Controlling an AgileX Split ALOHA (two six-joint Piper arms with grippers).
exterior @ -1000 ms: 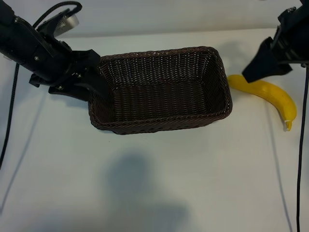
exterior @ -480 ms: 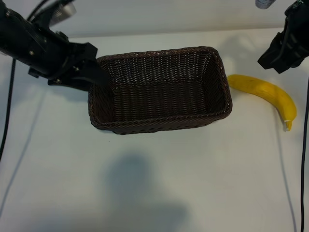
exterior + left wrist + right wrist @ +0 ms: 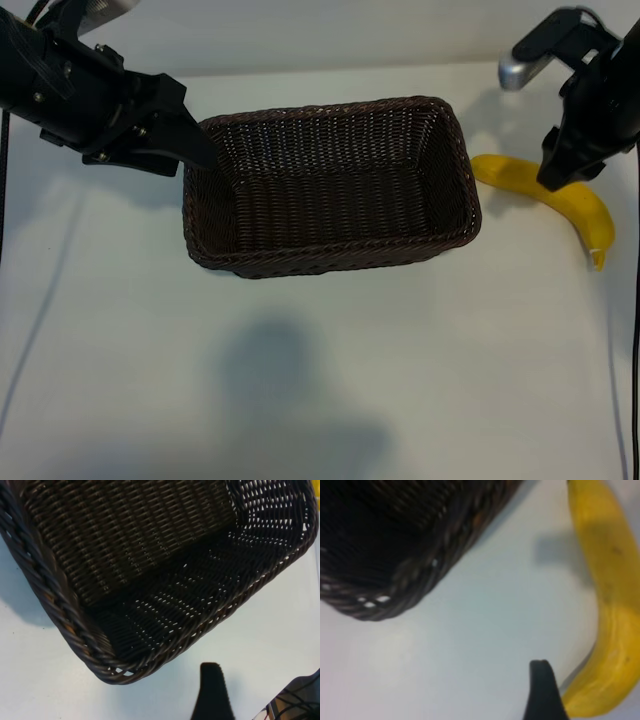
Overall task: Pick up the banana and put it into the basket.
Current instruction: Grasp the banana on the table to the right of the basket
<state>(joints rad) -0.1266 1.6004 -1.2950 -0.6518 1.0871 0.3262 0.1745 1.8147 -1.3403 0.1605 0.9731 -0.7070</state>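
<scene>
The right gripper grabs the long, curved banana around its middle (image 3: 550,190) (image 3: 614,587) next, since both ends reach far out.
The dark brown wicker basket (image 3: 330,185) stands empty in the middle of the white table. The yellow banana (image 3: 575,200) lies on the table just off its right end. My right gripper (image 3: 558,172) hangs open over the banana's middle, holding nothing. In the right wrist view one dark finger (image 3: 542,690) shows beside the banana (image 3: 607,580), with the basket corner (image 3: 420,555) further off. My left gripper (image 3: 198,152) is open at the basket's far left corner, and its finger (image 3: 212,690) stands clear of the rim (image 3: 65,615).
Black cables (image 3: 30,330) trail down the table's left and right sides. A broad shadow (image 3: 290,390) lies on the white tabletop (image 3: 420,350) in front of the basket.
The right arm moved sideways from above the banana's near end and came down over its middle. The left arm drew slightly up and back along the basket's left end.
</scene>
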